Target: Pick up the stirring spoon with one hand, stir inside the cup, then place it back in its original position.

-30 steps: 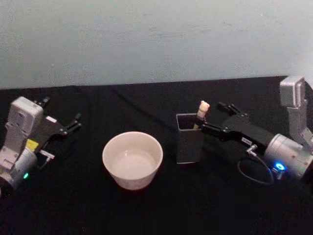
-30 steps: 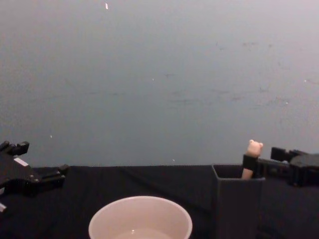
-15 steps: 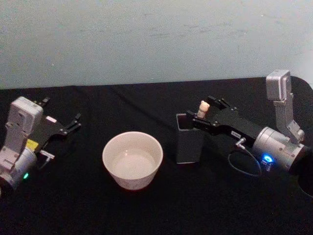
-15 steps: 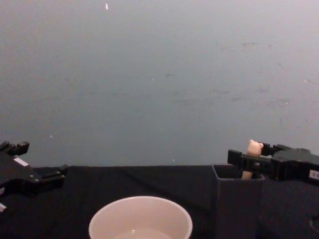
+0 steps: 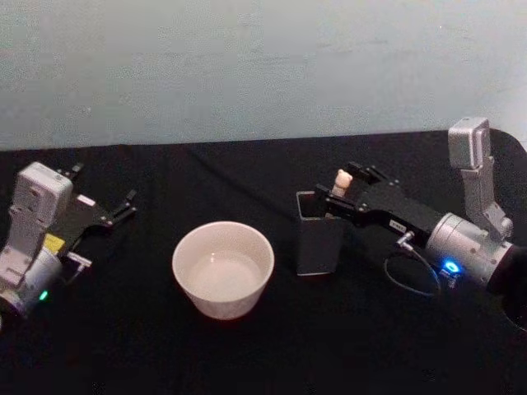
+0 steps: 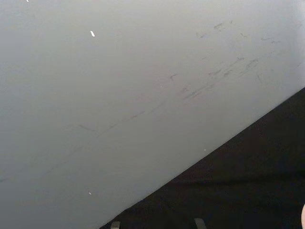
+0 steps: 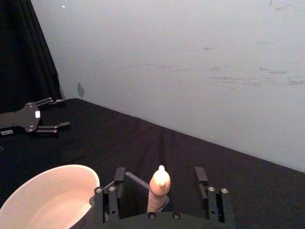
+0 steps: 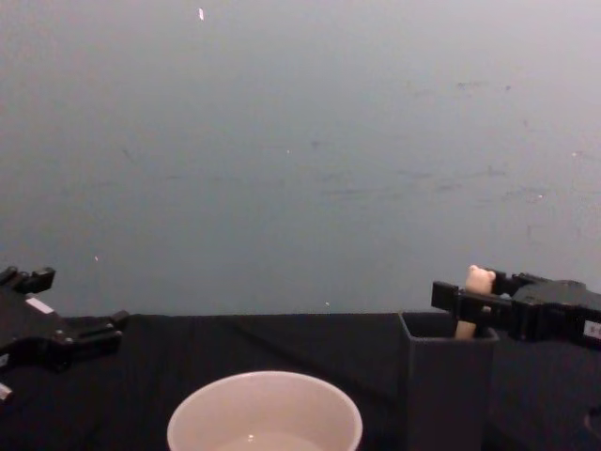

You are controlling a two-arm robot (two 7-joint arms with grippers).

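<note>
My right gripper takes hold of the bear-topped end [image 8: 477, 286] [image 7: 158, 187] of the stirring spoon's handle next, since the dark square holder closes in the rest of the stirring spoon.
The stirring spoon [image 5: 343, 178] stands upright in the dark square holder [image 5: 319, 239], its original position, with the beige bear-topped handle [image 8: 479, 279] sticking out. My right gripper [image 7: 159, 196] is open, one finger [image 7: 109, 202] on each side of the handle [image 7: 159, 185], with clear gaps. In the head view the right gripper [image 5: 338, 194] reaches in from the right at handle height. The off-white bowl [image 5: 222, 267] sits left of the holder; its rim [image 7: 71, 171] is close beside it. My left gripper [image 5: 122, 206] rests open at the far left.
A black cloth [image 5: 272, 346] covers the table, with a pale wall [image 5: 263, 66] behind it. A cable loop [image 5: 420, 276] hangs under the right wrist. Between the left gripper [image 8: 84, 334] and the bowl [image 8: 265, 413] lies bare cloth.
My right gripper has swung in from the right of the holder and risen slightly, so its fingers now straddle the spoon handle. Spoon, bowl and left arm are unmoved.
</note>
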